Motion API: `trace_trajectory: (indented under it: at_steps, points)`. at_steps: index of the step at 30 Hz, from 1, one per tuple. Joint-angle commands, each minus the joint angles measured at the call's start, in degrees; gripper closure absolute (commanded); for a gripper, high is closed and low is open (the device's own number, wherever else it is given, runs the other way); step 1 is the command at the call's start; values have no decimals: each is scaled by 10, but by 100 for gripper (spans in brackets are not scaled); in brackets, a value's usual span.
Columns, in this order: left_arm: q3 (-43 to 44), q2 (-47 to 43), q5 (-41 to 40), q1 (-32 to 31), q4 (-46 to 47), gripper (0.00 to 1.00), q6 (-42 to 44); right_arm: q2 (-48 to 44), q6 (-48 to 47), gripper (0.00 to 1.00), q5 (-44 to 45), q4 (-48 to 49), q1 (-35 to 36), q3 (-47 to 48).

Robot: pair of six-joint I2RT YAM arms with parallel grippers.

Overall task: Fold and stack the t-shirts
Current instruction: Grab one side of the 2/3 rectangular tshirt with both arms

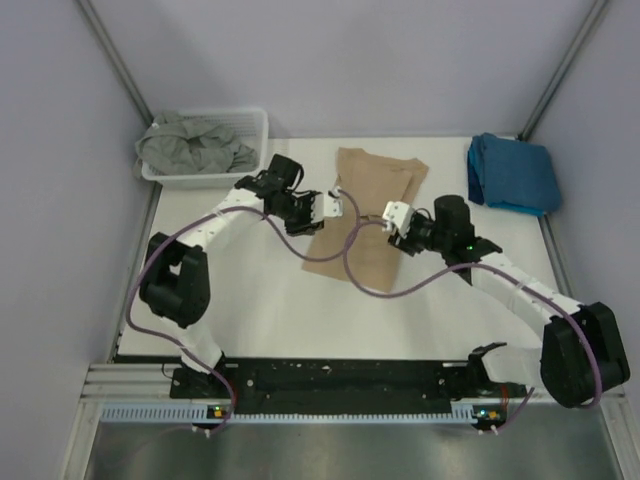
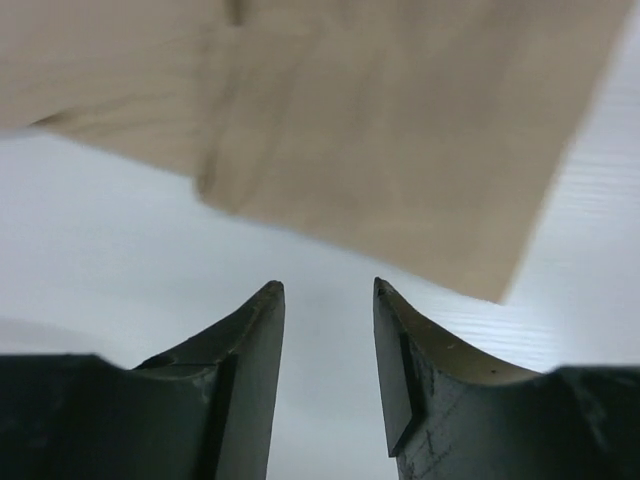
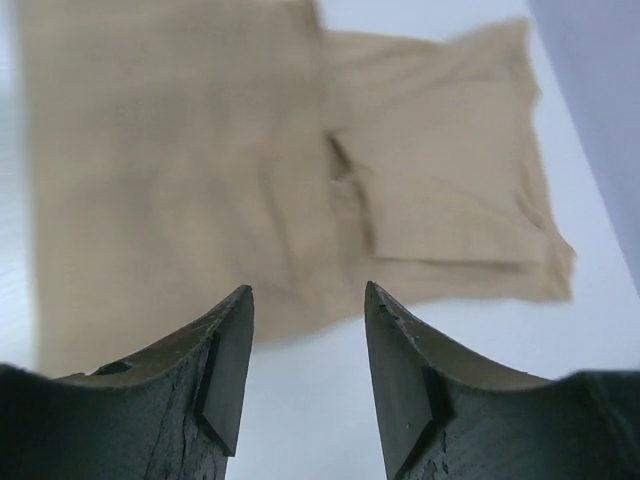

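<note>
Next, my right gripper grips the tan t-shirt by its near-end outer corner. Then the t-shirt's near end folds over toward its far end.
The tan t-shirt (image 1: 365,215) lies flat mid-table, folded lengthwise into a long strip. My left gripper (image 1: 338,205) is open and empty at the shirt's left edge. My right gripper (image 1: 388,224) is open and empty at its right edge. In the left wrist view the gripper (image 2: 328,288) is over bare table with the tan cloth (image 2: 400,130) just ahead. In the right wrist view the gripper (image 3: 308,290) hovers at the edge of the tan cloth (image 3: 200,160). The teal-blue t-shirt (image 1: 512,172) lies folded at the back right. The grey-green t-shirt (image 1: 195,145) is crumpled in the basket.
The white slatted basket (image 1: 255,118) stands at the back left corner. Grey walls and slanted frame posts close in the back and sides. The arm cables loop over the near part of the tan shirt.
</note>
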Motion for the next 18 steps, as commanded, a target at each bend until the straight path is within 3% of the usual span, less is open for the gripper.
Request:
trace_trajectory:
  at_steps: [1,6,10,18]
  points:
    - [-132,-95,141,-10,-61,52,198,-54,-77,52,3,-90,115,-62]
    - [-205,-95,84,-24,-6,46,206,-38,-85,51,131,-88,220,-112]
    - [-223,-75,42,-31,41,46,201,2,-77,51,160,-79,230,-105]
    - [-222,-37,7,-36,34,47,198,61,-75,53,168,-81,244,-104]
